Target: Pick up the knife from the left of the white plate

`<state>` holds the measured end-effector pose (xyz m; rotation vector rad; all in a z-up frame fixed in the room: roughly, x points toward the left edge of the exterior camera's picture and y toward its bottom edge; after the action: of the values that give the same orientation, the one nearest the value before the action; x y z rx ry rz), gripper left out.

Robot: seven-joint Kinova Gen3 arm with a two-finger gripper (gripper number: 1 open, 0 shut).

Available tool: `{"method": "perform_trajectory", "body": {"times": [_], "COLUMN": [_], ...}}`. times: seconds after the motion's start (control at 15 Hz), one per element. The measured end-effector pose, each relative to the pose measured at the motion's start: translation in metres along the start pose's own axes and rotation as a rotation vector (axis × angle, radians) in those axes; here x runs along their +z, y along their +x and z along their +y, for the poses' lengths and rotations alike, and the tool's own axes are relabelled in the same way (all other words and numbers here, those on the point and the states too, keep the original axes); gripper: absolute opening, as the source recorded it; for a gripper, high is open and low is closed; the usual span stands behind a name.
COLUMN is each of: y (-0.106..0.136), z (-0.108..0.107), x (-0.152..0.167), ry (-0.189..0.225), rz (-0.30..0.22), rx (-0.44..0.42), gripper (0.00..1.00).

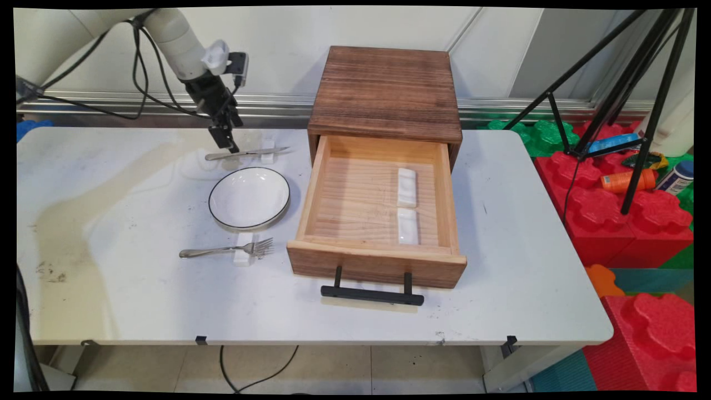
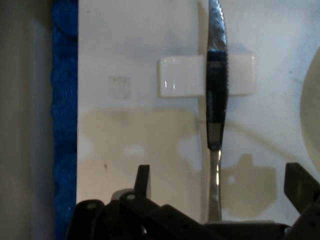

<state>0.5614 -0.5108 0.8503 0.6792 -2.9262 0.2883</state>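
Note:
The table knife needs to be put away in the open drawer, so my gripper will grab it next by its handle beside the blade [image 1: 243,154].
My gripper [image 1: 229,145] hangs just above the table's far left part, over the handle of a table knife [image 1: 247,153]. The knife lies across a small white rest [image 1: 268,150]. In the hand view the knife [image 2: 216,100] runs up the middle over the white rest [image 2: 180,76], and its handle lies between my two fingers [image 2: 142,180], which stand wide apart. The gripper [image 2: 220,182] is open and holds nothing. Just in front of the knife sits a white plate [image 1: 249,198] with a dark rim.
A fork [image 1: 225,251] lies on another white rest [image 1: 243,256] in front of the plate. A wooden box [image 1: 383,89] has its drawer [image 1: 311,189] pulled out, with two white rests [image 1: 406,188] inside and a black handle [image 1: 372,294]. A tripod [image 1: 639,111] and foam blocks [image 1: 622,222] stand at the right.

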Motion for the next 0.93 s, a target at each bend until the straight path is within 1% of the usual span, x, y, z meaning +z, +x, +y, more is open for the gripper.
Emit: {"method": "perform_trajectory", "body": {"times": [0.47,0.93], "y": [0.019,0.02], "z": [-0.009,-0.012], "x": [0.033,0.048], "ry": [-0.029,-0.046], "rz": [0.014,0.01], "rx": [0.004,0.002], "gripper": [1.0,1.0]}}
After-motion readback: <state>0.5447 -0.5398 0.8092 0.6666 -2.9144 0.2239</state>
